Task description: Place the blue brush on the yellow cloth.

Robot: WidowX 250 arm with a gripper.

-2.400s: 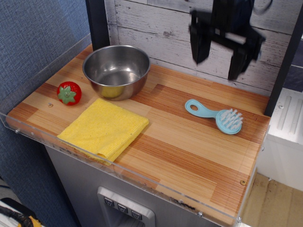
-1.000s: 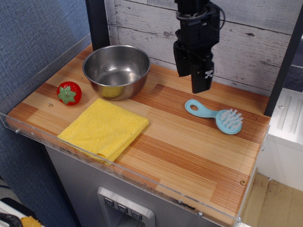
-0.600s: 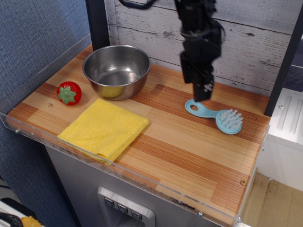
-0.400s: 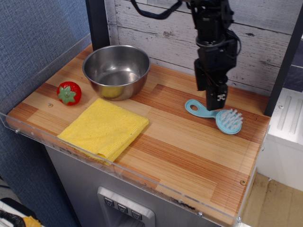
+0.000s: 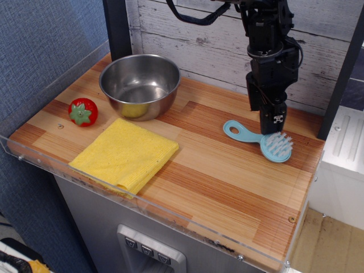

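Note:
My gripper grabs the blue brush by the middle of its handle next. The brush then goes on the yellow cloth.
The blue brush lies bristles-up on the right side of the wooden table, with its handle pointing left. My gripper has come down at the brush where the handle meets the round head. Its fingers stand apart, both still on the far side of the brush, and I cannot tell whether they touch it. The yellow cloth lies folded at the front left, well apart from the brush and with nothing on it.
A steel bowl stands at the back left, just behind the cloth. A red strawberry toy sits left of the cloth. A clear rim runs along the front and left table edges. A plank wall stands behind.
My gripper came from high at the back, turned, and dropped rightward down to the brush's neck. The brush and cloth lie about where they were.

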